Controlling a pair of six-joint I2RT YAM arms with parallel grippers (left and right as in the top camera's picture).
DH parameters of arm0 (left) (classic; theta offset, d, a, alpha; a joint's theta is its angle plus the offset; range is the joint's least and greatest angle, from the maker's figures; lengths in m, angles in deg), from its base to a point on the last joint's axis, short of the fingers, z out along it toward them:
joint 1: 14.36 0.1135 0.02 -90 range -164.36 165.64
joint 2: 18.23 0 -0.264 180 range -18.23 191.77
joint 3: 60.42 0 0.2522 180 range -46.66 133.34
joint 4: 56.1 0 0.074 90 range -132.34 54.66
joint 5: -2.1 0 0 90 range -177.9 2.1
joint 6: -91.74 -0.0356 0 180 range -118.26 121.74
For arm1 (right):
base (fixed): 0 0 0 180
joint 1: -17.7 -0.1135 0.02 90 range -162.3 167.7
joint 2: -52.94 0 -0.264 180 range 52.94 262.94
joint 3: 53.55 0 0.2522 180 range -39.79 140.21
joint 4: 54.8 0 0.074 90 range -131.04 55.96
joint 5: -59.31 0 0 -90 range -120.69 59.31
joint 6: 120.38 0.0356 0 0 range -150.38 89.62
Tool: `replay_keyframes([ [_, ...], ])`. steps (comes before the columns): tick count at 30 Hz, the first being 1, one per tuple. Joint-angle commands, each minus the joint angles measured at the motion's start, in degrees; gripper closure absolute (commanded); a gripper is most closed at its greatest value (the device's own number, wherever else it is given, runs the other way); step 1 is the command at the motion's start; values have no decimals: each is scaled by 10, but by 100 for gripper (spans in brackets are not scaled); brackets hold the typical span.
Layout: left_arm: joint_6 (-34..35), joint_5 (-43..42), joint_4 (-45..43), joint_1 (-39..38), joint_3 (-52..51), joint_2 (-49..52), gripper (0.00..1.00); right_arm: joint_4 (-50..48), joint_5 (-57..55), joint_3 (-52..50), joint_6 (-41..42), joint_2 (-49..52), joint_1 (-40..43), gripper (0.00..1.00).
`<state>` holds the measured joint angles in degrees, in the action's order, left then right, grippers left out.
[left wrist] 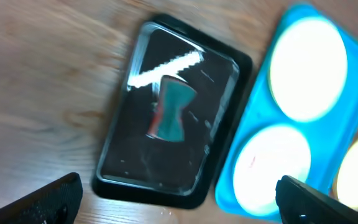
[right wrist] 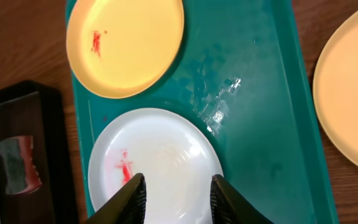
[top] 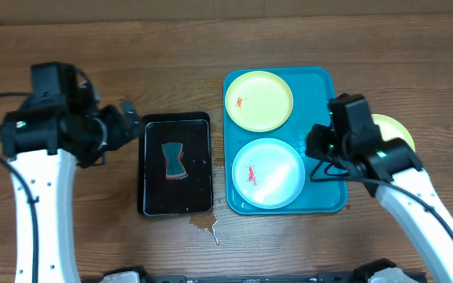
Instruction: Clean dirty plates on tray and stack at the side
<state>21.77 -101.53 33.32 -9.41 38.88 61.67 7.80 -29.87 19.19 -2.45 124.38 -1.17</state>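
Note:
I should clean with the sponge's red side, so I will use my left gripper to grab the sponge from its teal side, by its narrow middle (top: 174,160) (left wrist: 172,110). That leaves the red side of the sponge free.
The turquoise tray (top: 321,86) holds a pale yellow-green plate (top: 259,100) at the far end and a light blue plate (top: 267,173) at the near end, both with red smears. Another yellow-green plate (top: 395,130) lies on the table right of the tray, partly hidden by my right arm. My right gripper (right wrist: 178,199) hovers open over the light blue plate (right wrist: 160,149), nothing between its fingers. Further up the tray (right wrist: 260,124) is the smeared yellow-green plate (right wrist: 126,43). My left gripper (left wrist: 179,208) stands wide open and empty, left of a black tray (left wrist: 110,180).
The black tray (top: 146,169) sits left of the turquoise tray and holds a teal and red sponge (top: 174,161). A small wet spill (top: 208,228) marks the wood just in front of it. Bare wooden table lies to the far left and at the back.

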Motion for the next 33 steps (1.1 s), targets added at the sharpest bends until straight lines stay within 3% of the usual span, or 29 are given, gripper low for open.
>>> replay_keyframes([
  [1, -84, -14, 1, -59, -7, 30, 0, 8, -3, 7, -21, -8, -3, 64],
  [5, -89, 10, 3, -102, -7, 64, 1, 19, 12, 7, -21, -7, -3, 64],
  [8, -59, 56, -11, -116, -10, 97, 22, 26, 12, 7, -21, -7, -3, 64],
  [11, 8, 109, -26, -124, -27, 135, 27, 32, 13, 7, -21, -7, -3, 64],
  [19, 6, 95, -111, -127, -83, 265, 42, 40, 14, 7, -21, -7, -3, 64],
  [25, -8, 98, -141, -136, -83, 340, 75, 40, 14, 7, -20, -7, -3, 64],
  [28, -8, 98, -154, -140, -83, 363, 84, 44, 14, 7, -20, -7, -3, 64],
  [29, -8, 98, -157, -140, -83, 369, 92, 46, 14, 7, -20, -7, -3, 64],
  [33, -8, 97, -154, -140, -81, 369, 96, 50, 14, 7, -21, -7, -3, 65],
])
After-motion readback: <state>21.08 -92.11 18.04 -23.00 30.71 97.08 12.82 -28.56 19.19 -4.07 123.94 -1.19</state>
